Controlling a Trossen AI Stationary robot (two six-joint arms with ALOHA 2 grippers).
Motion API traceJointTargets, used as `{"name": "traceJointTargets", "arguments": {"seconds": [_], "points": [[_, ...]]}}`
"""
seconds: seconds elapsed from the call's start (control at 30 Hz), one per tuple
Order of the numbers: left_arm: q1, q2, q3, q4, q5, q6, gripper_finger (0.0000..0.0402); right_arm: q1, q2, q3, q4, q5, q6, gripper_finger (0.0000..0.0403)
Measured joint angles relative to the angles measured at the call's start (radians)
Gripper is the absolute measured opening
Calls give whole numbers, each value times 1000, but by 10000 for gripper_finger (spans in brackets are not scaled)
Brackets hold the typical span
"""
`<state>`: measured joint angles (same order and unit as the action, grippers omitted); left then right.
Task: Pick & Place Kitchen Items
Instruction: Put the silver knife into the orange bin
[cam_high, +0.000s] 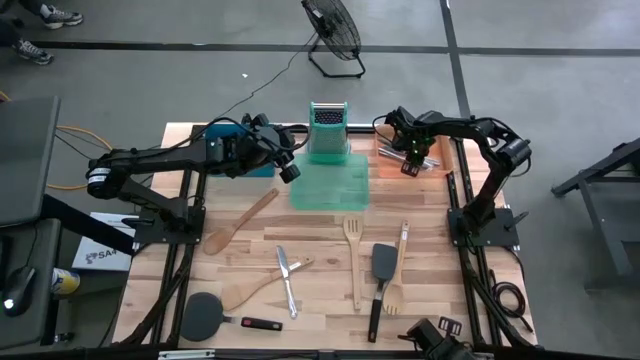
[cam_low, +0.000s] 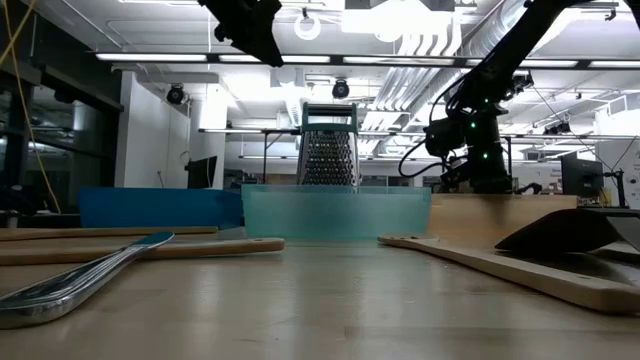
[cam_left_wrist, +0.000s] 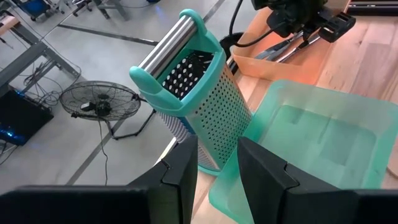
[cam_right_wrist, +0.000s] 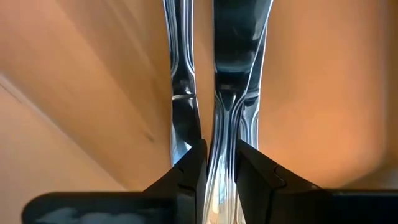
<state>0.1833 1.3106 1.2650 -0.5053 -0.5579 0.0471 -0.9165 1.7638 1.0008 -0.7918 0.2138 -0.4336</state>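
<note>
My right gripper can release the low silver utensil into the orange tray.
My right gripper (cam_high: 409, 162) is low in the orange tray (cam_high: 385, 168), shut on a silver utensil (cam_right_wrist: 239, 56) that lies beside another silver piece (cam_right_wrist: 181, 93). My left gripper (cam_high: 290, 168) hangs open high over the gap between the blue tray (cam_high: 222, 133) and the green tray (cam_high: 330, 185), holding nothing; in its wrist view the open fingers (cam_left_wrist: 217, 171) frame the grater (cam_left_wrist: 199, 106). Loose on the table lie a wooden spoon (cam_high: 240, 220), a knife (cam_high: 288, 282), a second wooden spoon (cam_high: 258, 288), a slotted wooden spatula (cam_high: 353, 258), a black spatula (cam_high: 381, 285) and a red-tipped black spatula (cam_high: 215, 316). My right gripper pinches the silver utensil's narrow handle (cam_right_wrist: 221, 149) between its two fingers (cam_right_wrist: 193, 171), coming from above and lying along the handle. The utensil's wider far part runs ahead over the orange tray floor (cam_right_wrist: 323, 99); whether it is lifted off the floor cannot be told.
The upright metal grater (cam_high: 327, 130) stands at the green tray's far end, close to my left gripper. Another wooden spatula (cam_high: 398, 275) lies beside the black one. A floor fan (cam_high: 335, 35) stands beyond the far edge. The table's near middle carries the loose utensils.
</note>
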Motion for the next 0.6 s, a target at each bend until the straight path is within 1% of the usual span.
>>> {"name": "traceJointTargets", "arguments": {"seconds": [0.37,0.47,0.6], "points": [[0,0,0,0,0,0,111,0,1,-1,-9,8,-26,66],[0,0,0,0,0,0,111,0,2,-1,-12,8,-37,76],[0,0,0,0,0,0,111,0,2,-2,-13,1,-34,100]]}}
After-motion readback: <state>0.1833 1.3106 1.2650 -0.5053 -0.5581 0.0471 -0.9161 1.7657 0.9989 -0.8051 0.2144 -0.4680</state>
